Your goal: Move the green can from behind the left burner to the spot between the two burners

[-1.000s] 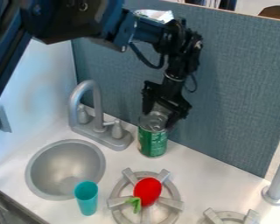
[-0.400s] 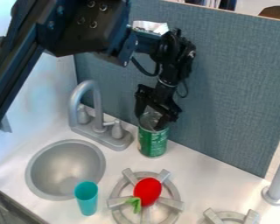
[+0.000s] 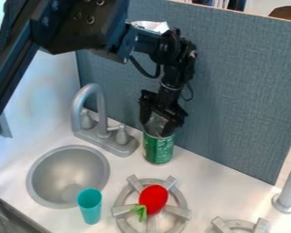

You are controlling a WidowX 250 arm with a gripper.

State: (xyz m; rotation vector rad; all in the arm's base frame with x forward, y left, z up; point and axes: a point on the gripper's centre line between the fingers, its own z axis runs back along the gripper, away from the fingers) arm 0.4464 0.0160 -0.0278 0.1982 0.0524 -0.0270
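My gripper should next move the green can toward the grey post, so it should grab the upper part of the green can (image 3: pixel 158 149).
The gripper (image 3: pixel 157 130) hangs from above at the top of a green can (image 3: pixel 158 149), just right of the faucet and near the blue-grey panel. Its two fingers stand apart over the can's upper end, with a greyish surface visible between them. They partly cover the can's top, and whether they touch it is unclear. The can is upright on the white counter (image 3: pixel 199 175).
Left of the can are the grey faucet (image 3: pixel 101 118) and round sink (image 3: pixel 67 175). A teal cup (image 3: pixel 90 207) stands at the sink's front right. A red toy (image 3: pixel 153 199) with a green end lies on a burner (image 3: pixel 181 213). A grey post (image 3: pixel 288 186) rises at right.
The gripper was already at the can's top and has only shifted slightly, a little to the side and down. The can, cup and red toy have stayed put.
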